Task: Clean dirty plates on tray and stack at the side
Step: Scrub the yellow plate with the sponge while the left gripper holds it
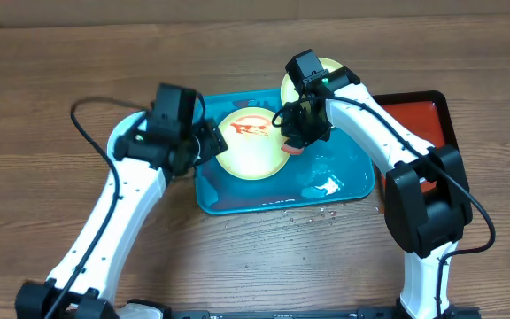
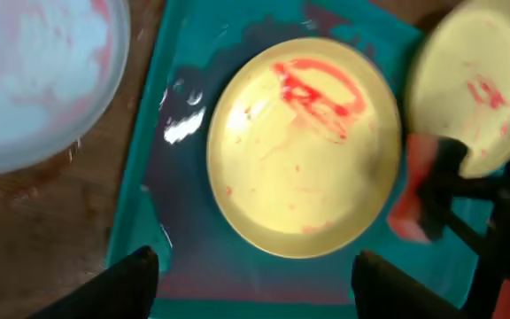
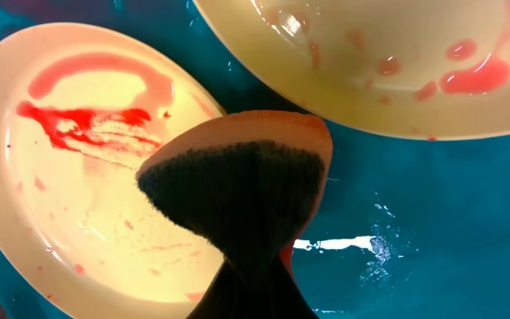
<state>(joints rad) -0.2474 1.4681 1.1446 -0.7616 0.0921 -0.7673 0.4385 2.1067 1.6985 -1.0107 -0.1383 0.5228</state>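
Observation:
I will next grab the yellow-green plate with my left gripper by its rim (image 1: 220,151) (image 2: 214,149) opposite the sponge, so the plate's stained side stays free to clean and stack.
A turquoise tray (image 1: 343,188) lies mid-table. In it sits a pale yellow-green plate (image 1: 248,152) smeared with red sauce. A second yellow-green plate (image 1: 319,69) leans over the tray's far rim, also stained. Left of the tray, on the wood, rests a whitish light blue plate (image 2: 34,80) with pink smears. My right gripper (image 1: 296,135) is shut on an orange sponge with a black scouring face (image 3: 237,177), held just above the first plate's right edge. My left gripper (image 2: 253,270) hovers open over the tray's left side, beside that plate (image 2: 304,142), with nothing between its fingers.
A smaller red tray with a dark rim (image 1: 419,113) stands at the right, partly under my right arm. The turquoise tray's floor is wet (image 3: 432,230), and water drops (image 1: 326,213) dot the wood by its front edge.

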